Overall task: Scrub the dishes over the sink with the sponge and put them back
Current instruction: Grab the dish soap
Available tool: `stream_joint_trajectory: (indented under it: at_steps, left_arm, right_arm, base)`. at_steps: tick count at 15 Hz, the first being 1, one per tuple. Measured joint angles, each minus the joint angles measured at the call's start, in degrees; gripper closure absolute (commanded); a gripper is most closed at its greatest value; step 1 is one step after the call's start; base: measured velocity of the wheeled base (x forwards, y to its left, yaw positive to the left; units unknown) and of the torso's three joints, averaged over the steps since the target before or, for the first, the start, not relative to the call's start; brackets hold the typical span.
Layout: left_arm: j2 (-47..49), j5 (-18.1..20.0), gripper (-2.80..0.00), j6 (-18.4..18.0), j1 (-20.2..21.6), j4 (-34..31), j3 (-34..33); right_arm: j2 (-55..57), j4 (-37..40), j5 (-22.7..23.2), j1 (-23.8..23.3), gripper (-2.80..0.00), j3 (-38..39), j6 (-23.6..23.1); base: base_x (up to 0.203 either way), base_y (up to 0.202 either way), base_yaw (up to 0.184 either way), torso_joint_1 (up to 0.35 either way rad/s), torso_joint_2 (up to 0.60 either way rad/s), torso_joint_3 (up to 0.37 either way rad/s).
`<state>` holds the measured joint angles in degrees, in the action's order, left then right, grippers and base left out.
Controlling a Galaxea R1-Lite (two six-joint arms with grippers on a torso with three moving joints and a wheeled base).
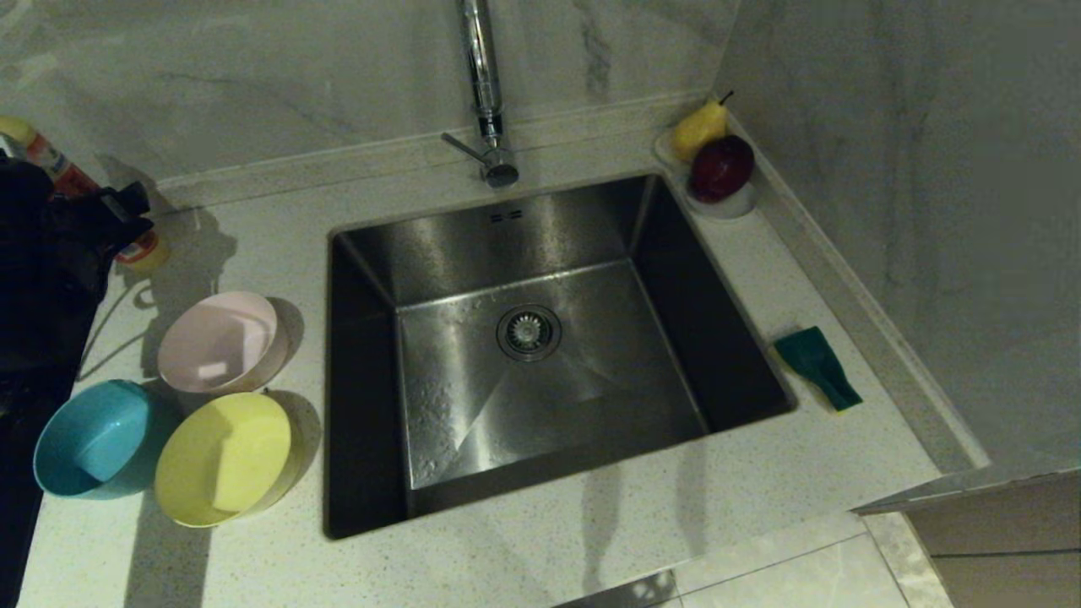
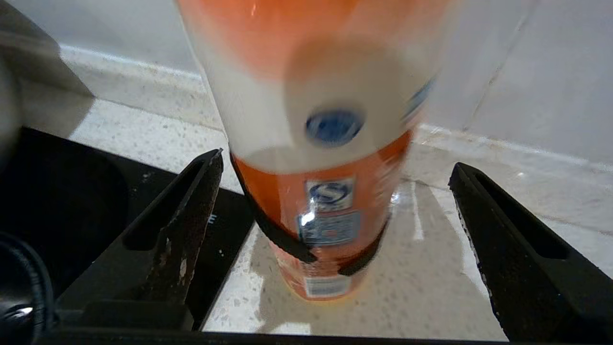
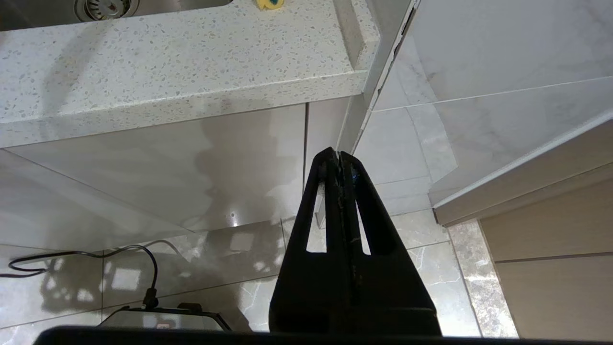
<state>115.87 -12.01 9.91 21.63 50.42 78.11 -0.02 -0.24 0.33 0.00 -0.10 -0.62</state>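
My left fingers should move about 5 cm toward the bottle and about 2 cm down to reach its orange lower part (image 2: 330, 201) before closing.
Three bowls sit on the counter left of the sink (image 1: 540, 228): pink (image 1: 221, 342), blue (image 1: 97, 439) and yellow (image 1: 226, 456). The sponge (image 1: 817, 366) lies green face up on the counter right of the sink; a sliver of the sponge (image 3: 269, 4) also shows in the right wrist view. My left gripper (image 2: 335, 160) is open at the far left back of the counter, its jaws wide on either side of an orange bottle (image 2: 316, 211) and not closed on it. My right gripper (image 3: 339, 155) hangs shut and empty just out past the counter's front edge, higher than the counter top.
A tall chrome tap (image 1: 481, 84) rises behind the sink. A clear dish with a pear and a dark red fruit (image 1: 718, 165) sits in the back right corner. A black flat surface (image 2: 72, 191) lies beside the bottle. Walls close off the back and right.
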Motion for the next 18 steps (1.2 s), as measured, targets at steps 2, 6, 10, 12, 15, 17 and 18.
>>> stream_joint_trajectory:
  at_steps: [2,6,10,12,15,17,18]
  left_arm:
    - [1.83,0.07,-2.8,-0.03,0.04,1.08,0.49]
    - [5.38,-0.02,-2.8,0.08,0.06,3.07,3.63]
    - [7.14,0.05,-2.8,-0.06,0.04,3.34,5.9]
    - [8.06,-0.15,-2.8,-0.21,0.0,5.97,6.22]
    - [9.57,-0.27,-2.8,-2.37,-0.02,11.78,6.1]
    - [10.65,-0.22,-2.8,-2.5,-0.02,11.96,7.0]
    - [11.2,-0.2,-2.8,-2.52,-0.02,12.07,7.35]
  right_arm:
    - [0.0,0.0,0.0,0.0,0.0,0.0,0.04]
    - [0.0,0.0,-0.02,0.0,0.0,0.0,0.04]
    - [0.0,-0.02,0.0,0.0,0.0,0.0,0.02]
    - [0.0,0.0,0.0,0.0,0.0,0.0,0.02]
    - [0.0,0.0,-0.02,0.0,0.0,0.0,0.03]
    - [0.0,0.0,0.0,0.0,0.0,0.0,0.02]
    - [0.0,-0.02,-0.01,0.0,0.0,0.0,0.03]
  base:
    - [0.0,0.0,0.0,0.0,0.0,0.0]
    - [0.0,0.0,0.0,0.0,0.0,0.0]
    - [0.0,0.0,0.0,0.0,0.0,0.0]
    - [0.0,0.0,0.0,0.0,0.0,0.0]
    - [0.0,0.0,0.0,0.0,0.0,0.0]
    - [0.0,0.0,0.0,0.0,0.0,0.0]
    - [0.0,0.0,0.0,0.0,0.0,0.0]
